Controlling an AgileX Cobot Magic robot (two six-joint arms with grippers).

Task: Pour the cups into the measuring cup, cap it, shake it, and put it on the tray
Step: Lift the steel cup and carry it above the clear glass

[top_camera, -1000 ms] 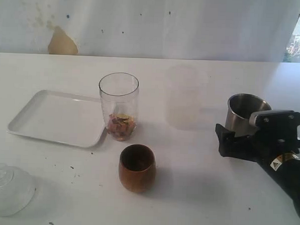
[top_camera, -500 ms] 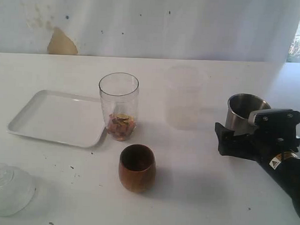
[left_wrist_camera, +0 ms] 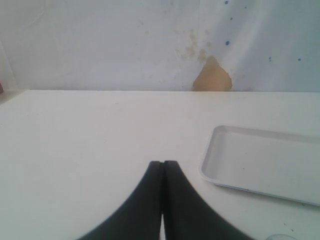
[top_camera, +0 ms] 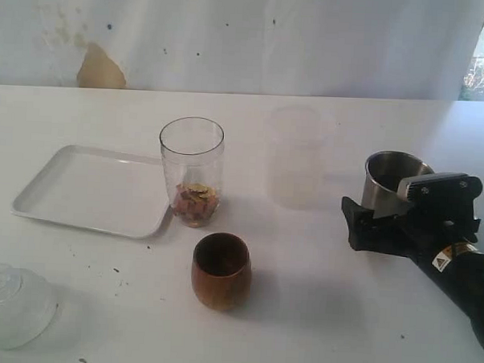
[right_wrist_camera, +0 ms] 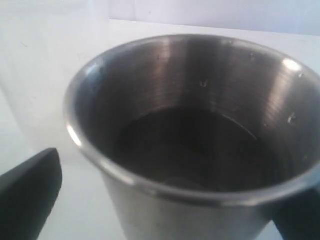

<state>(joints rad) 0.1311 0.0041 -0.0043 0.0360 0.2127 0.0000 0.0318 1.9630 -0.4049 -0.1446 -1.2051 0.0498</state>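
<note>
The right gripper will next hold the steel tumbler by its body [top_camera: 378, 195], so that its open rim stays free to pour into the measuring cup [top_camera: 190, 167].
The steel tumbler [top_camera: 391, 178] stands upright at the right of the table, and my right gripper [top_camera: 377, 216] is open around its lower body. In the right wrist view the tumbler [right_wrist_camera: 190, 125] fills the picture, and one finger [right_wrist_camera: 30, 190] stands apart from its wall. The clear measuring cup [top_camera: 190, 167] stands mid-table beside the tray [top_camera: 81, 192], with colourful bits in its bottom. The brown wooden cup [top_camera: 220, 271] sits in front of it. My left gripper [left_wrist_camera: 163, 164] is shut and empty over bare table, left of the tray [left_wrist_camera: 265, 160].
A frosted translucent cup [top_camera: 298, 156] stands between the measuring cup and the tumbler. A clear domed lid [top_camera: 12, 304] lies at the front left corner. A white wall with a tan stain [top_camera: 100, 69] runs behind the table.
My right gripper has slid slightly leftward along the steel tumbler. The tumbler has also shifted slightly left; everything else is unmoved.
</note>
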